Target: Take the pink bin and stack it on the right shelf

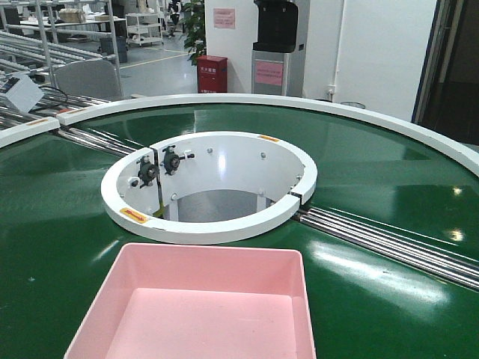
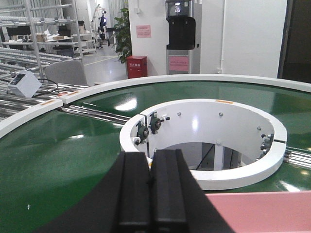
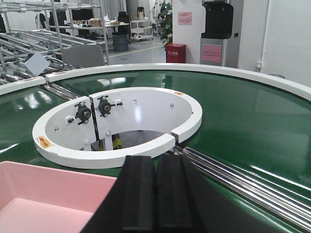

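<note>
My right gripper grabs the pink bin (image 1: pixel 202 314) by its short side's rim (image 1: pixel 304 303) next, to lift it and carry it away from the green conveyor belt.
The pink bin (image 1: pixel 202 299) sits empty on the green conveyor belt at the bottom centre of the front view. Its far edge shows in the left wrist view (image 2: pixel 262 211) and its far left part in the right wrist view (image 3: pixel 43 194). My left gripper (image 2: pixel 150 160) is shut and empty, above the belt to the bin's left. My right gripper (image 3: pixel 155 162) is shut and empty, just right of the bin's far right corner. Neither gripper shows in the front view. A dark doorway shows at the top right of the front view.
A white ring (image 1: pixel 209 183) with a round opening stands in the belt behind the bin. Steel rollers (image 1: pixel 389 243) cross the belt at the right. A white outer rim (image 1: pixel 299 105) bounds the belt. Racks (image 1: pixel 67 30) and a red box (image 1: pixel 212 73) stand beyond.
</note>
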Robot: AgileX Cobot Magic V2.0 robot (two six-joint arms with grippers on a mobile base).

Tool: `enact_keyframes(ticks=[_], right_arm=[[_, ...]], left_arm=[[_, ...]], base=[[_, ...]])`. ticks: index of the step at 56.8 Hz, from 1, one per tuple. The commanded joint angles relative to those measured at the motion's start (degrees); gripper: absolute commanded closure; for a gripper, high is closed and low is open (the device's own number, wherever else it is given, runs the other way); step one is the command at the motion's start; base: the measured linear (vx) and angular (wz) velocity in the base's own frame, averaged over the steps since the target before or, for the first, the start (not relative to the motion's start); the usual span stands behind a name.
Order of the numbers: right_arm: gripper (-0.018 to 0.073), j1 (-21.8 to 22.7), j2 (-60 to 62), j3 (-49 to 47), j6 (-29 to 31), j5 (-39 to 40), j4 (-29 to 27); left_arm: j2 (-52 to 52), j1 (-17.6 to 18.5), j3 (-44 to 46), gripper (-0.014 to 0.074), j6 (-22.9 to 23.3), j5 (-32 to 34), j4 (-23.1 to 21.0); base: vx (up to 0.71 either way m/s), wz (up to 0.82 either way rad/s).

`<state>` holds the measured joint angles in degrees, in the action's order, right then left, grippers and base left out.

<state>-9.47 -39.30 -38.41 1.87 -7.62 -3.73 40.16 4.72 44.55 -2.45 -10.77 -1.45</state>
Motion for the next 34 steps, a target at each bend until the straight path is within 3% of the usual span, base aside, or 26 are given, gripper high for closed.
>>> enact_keyframes(ticks=[1,10,18,27,34], right_arm=[[0.0363,0.37,-0.06,-1.92,0.29,5.16,0.22],[0.0071,0.37,0.01,-1.92,0.4,5.14,0.29],[-0.0115,0.37,0.01,-1.92,0.58,5.21,0.52],[-0.0144,0.37,-0.23,-2.04,-0.3,4.07,-0.39],[-0.0109,0.37,-4.01,-5.21,-0.38,-4.3,-1.03]], left_arm=[[0.49,-0.07,2.07,0.0381,-0.02,4.51,-0.36],[0.49,-0.07,2.07,0.017,-0.02,4.51,-0.36],[0.49,-0.07,2.07,0.0071,-0.08,4.78,-0.36],[1.82,-0.07,2.11,0.0066,0.49,2.64,-0.43],[5.95,-0.02,5.31,0.0066,1.14,-4.66,-0.38]], base=[[0.0,0.0],[0.0,0.0],[0.0,0.0],[0.0,0.0],[0.0,0.0]])
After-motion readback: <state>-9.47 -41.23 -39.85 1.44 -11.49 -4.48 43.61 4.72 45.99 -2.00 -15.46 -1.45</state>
